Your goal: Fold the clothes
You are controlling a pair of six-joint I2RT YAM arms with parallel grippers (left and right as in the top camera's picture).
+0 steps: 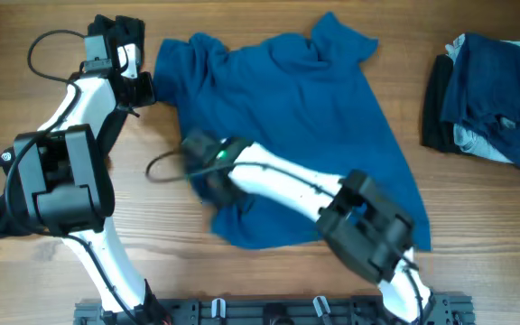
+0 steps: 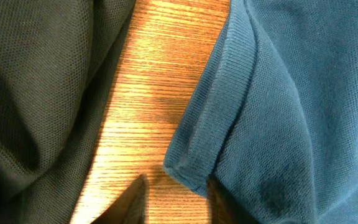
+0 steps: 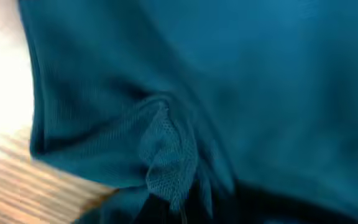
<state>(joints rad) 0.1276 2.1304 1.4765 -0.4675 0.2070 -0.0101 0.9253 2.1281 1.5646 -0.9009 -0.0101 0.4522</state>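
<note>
Next, the left gripper grabs the blue shirt, by its ribbed hem corner at the sleeve (image 1: 179, 70), to spread it flat for folding.
A blue shirt (image 1: 305, 117) lies spread and rumpled across the middle of the wooden table. My left gripper (image 1: 141, 88) is at the shirt's upper left sleeve. In the left wrist view its fingers (image 2: 176, 202) are open, with bare wood between them and the ribbed blue hem corner (image 2: 191, 168) at the right finger. My right gripper (image 1: 201, 162) reaches across to the shirt's lower left edge. In the right wrist view its jaws (image 3: 179, 208) pinch a bunched fold of the blue cloth (image 3: 166, 149); the fingertips are mostly hidden by fabric.
A pile of dark blue and black clothes (image 1: 490, 90) sits at the far right. Darker cloth (image 2: 36, 93) fills the left side of the left wrist view. Bare wood (image 1: 79, 262) lies left of the shirt, and a rail (image 1: 269, 311) runs along the front edge.
</note>
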